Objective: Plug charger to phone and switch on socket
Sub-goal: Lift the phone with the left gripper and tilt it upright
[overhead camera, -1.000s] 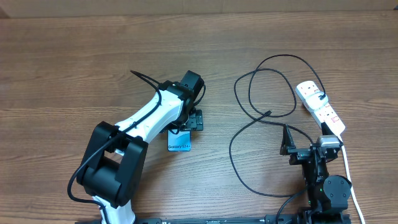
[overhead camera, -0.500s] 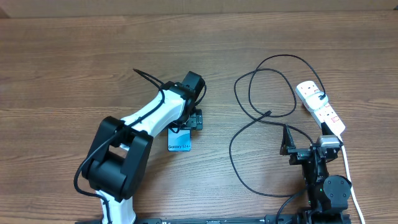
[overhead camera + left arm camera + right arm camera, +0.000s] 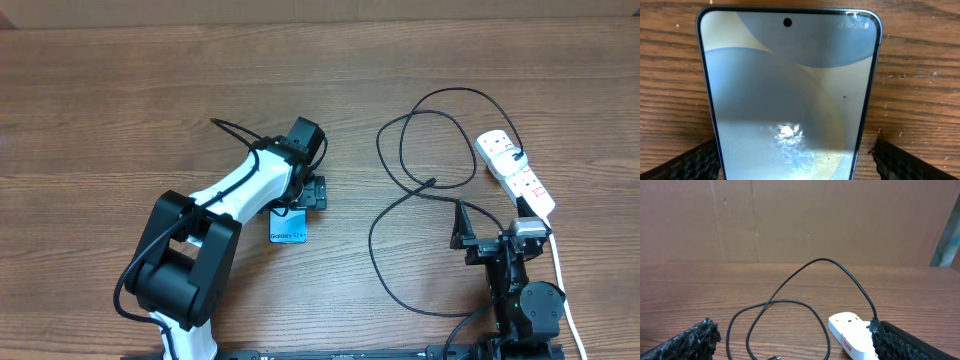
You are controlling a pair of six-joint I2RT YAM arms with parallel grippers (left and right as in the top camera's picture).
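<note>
The phone has both long edges between the fingers of my left gripper. My left gripper needs to close. Closing now would hold the phone.
The phone [image 3: 288,228] lies flat on the wooden table, its light screen up, partly under my left wrist. In the left wrist view the phone [image 3: 790,75] fills the middle of the frame, with table on both sides. My left gripper [image 3: 305,195] [image 3: 795,162] is open, one finger at each long edge; the right finger stands slightly off the edge. The charger [image 3: 400,150] lies looped, its connector tip [image 3: 432,181] free on the table, and shows in the right wrist view [image 3: 775,305]. The socket [image 3: 515,170] [image 3: 850,335] lies at the right with a black plug in it. My right gripper [image 3: 492,232] [image 3: 800,350] is open and empty, just in front of the cable loop, to the right.
The socket's white cord [image 3: 562,285] runs down the right side past the right arm's base. A brown cardboard wall [image 3: 800,220] stands at the table's far edge.
The left arm's elbow has shifted slightly; its gripper stays over the phone. The right arm, cable and socket have not moved.
</note>
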